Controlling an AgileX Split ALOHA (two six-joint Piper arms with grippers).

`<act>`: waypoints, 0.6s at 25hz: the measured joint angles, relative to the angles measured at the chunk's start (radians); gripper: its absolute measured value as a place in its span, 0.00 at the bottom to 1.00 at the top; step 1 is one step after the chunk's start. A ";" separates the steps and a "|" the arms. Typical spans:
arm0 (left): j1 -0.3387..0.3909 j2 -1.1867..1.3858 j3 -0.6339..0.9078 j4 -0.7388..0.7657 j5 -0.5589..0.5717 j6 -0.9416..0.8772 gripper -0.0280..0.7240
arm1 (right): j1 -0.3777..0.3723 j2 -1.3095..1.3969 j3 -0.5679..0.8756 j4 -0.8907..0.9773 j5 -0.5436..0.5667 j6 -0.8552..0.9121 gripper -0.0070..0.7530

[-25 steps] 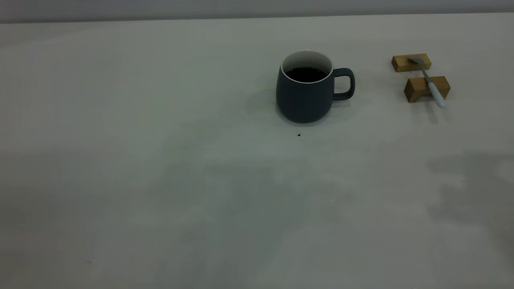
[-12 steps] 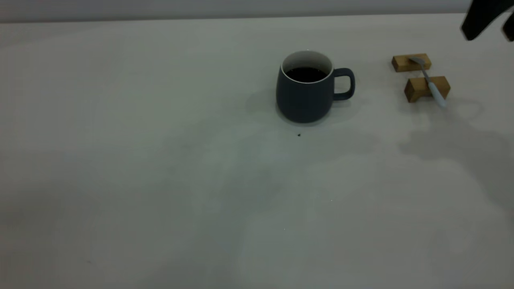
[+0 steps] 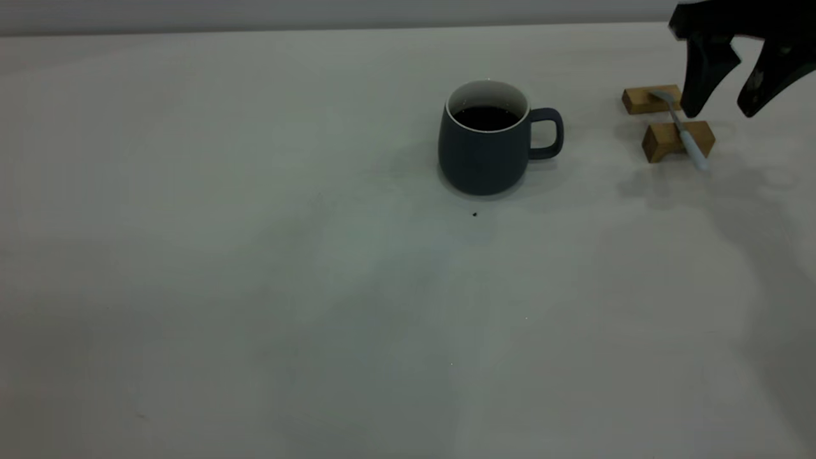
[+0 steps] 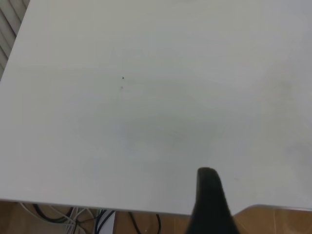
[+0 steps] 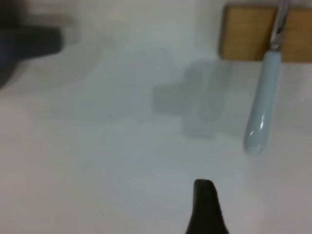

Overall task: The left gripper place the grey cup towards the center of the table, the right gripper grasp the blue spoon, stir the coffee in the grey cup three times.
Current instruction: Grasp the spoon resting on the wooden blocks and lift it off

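Observation:
My right gripper grabs the blue spoon by its handle (image 3: 694, 149) next, to stir the coffee in the grey cup (image 3: 483, 150).
The grey cup (image 3: 483, 150) stands upright on the table (image 3: 255, 255), right of the middle, its handle toward the right and coffee (image 3: 486, 117) inside. The blue spoon (image 3: 690, 141) lies across two wooden blocks at the far right, pale handle toward the front; the right wrist view shows that handle (image 5: 261, 112). My right gripper (image 3: 719, 113) hangs open just above and right of the spoon, touching nothing. Of the left gripper only one black finger (image 4: 208, 195) shows, over bare table near an edge, with nothing in it.
The two wooden blocks (image 3: 650, 100) (image 3: 666, 139) hold the spoon off the table. A tiny dark speck (image 3: 474, 214) lies in front of the cup. The table edge (image 4: 146, 210), with cables below it, runs close under the left gripper.
The right gripper has come in from the upper right and dropped toward the spoon. Cup, spoon and blocks have not moved.

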 joint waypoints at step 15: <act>0.000 0.000 0.000 0.000 0.000 0.000 0.82 | 0.000 0.176 -0.085 -0.017 -0.108 0.020 0.79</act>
